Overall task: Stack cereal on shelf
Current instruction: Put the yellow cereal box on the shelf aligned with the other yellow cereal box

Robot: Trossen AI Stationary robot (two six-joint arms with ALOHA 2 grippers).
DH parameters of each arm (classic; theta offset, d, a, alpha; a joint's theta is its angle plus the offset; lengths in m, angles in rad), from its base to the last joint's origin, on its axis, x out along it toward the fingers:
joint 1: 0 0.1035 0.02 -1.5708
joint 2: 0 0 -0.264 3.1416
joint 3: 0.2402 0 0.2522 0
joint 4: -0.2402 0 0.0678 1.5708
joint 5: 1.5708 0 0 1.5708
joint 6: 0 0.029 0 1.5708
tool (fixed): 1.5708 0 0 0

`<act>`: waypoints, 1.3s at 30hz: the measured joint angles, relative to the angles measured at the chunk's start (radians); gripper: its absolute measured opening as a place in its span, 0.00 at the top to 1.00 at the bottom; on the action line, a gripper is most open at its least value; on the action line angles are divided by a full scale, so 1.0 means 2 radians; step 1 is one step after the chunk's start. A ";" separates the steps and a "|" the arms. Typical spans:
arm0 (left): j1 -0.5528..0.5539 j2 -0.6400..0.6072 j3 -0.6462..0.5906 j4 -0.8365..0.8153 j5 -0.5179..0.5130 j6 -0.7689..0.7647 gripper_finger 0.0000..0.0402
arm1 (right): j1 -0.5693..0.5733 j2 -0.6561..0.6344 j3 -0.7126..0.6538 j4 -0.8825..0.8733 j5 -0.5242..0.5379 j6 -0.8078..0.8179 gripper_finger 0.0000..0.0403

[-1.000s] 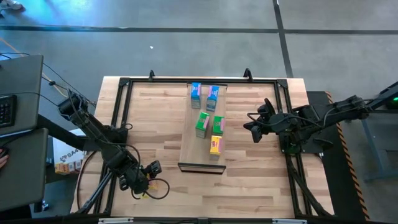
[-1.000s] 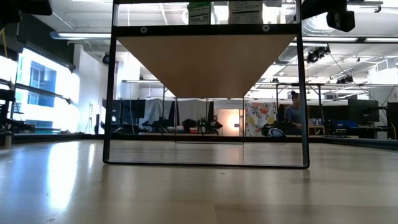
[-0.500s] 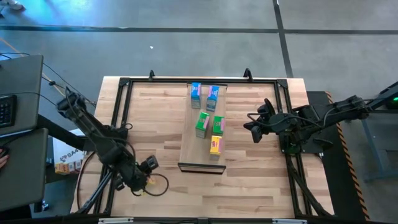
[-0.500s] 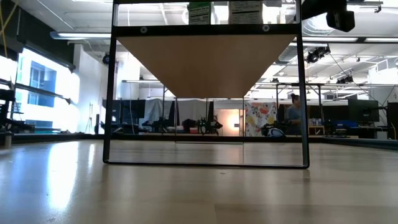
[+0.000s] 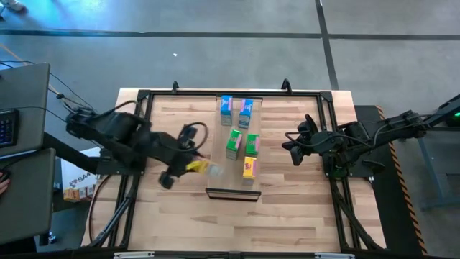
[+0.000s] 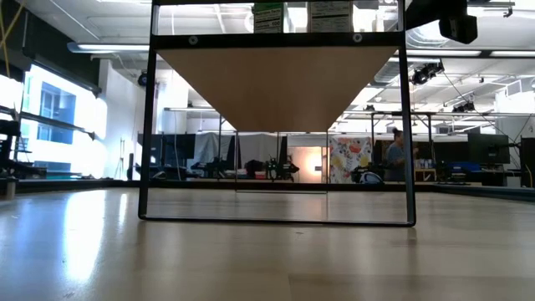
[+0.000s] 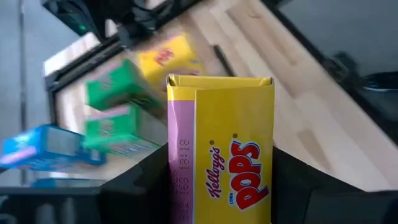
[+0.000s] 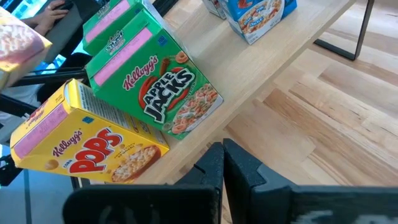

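Observation:
The yellow-orange box [image 5: 199, 167] is hanging in the air. My left gripper should keep holding the box and lower it about 9 cm and about 5 cm across, to the second yellow box's row on the shelf, before letting go.
My left gripper [image 5: 195, 167] is shut on a yellow-orange cereal box [image 5: 199, 167] in the air just left of the shelf [image 5: 218, 162], a pale raised plank on a black frame. The left wrist view shows this box [image 7: 221, 149] between my fingers. On the shelf stand two blue boxes [image 5: 226, 106] [image 5: 245, 111], two green boxes [image 5: 233, 142] [image 5: 251, 146] and a second yellow box [image 5: 249, 169]. My right gripper [image 5: 291, 149] waits shut to the right of the shelf; its fingers [image 8: 214, 168] point at the green [image 8: 168, 87] and yellow [image 8: 93, 146] boxes. My left gripper pinches the yellow-orange box by its lower half [image 7: 183, 186] between the two fingers [image 7: 146, 180], one on each side. The box's top end [image 7: 217, 81] sticks out forward past the fingertips. It is lifted clear of table and shelf.
The black frame of the shelf [image 6: 150, 125] stands on the butcher-block table [image 5: 165, 122], with open room under the plank [image 6: 276, 84]. A black rail frame [image 5: 144, 97] rims the table. A desk with a keyboard [image 5: 7, 126] stands off the left side.
My left arm has swung from the table's near-left corner up, toward the far edge and rightward to the shelf's left side, carrying the yellow-orange box along, lifted clear of the table. My right arm has kept still.

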 joint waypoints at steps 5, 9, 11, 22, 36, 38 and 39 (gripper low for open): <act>0.023 0.063 0.043 -0.020 0.007 0.009 0.54 | 0.000 0.000 0.000 0.000 -0.001 -0.002 1.00; 0.026 0.105 0.051 -0.038 0.039 -0.015 0.54 | 0.000 0.000 0.000 -0.001 -0.001 -0.003 1.00; 0.026 0.121 0.051 -0.044 0.040 -0.011 0.54 | 0.000 0.000 0.000 -0.001 -0.002 -0.011 1.00; 0.028 0.154 0.052 -0.043 0.034 0.000 0.54 | 0.000 0.000 0.000 -0.005 -0.002 -0.024 1.00; 0.052 0.148 0.052 -0.074 0.058 -0.039 0.54 | 0.000 0.000 0.000 -0.016 -0.002 -0.024 1.00; 0.057 0.150 0.052 -0.091 0.076 -0.044 0.54 | 0.000 0.000 0.000 -0.020 -0.002 -0.024 1.00; 0.059 0.152 0.052 -0.093 0.082 -0.046 0.54 | 0.000 0.000 0.000 -0.022 -0.002 -0.024 1.00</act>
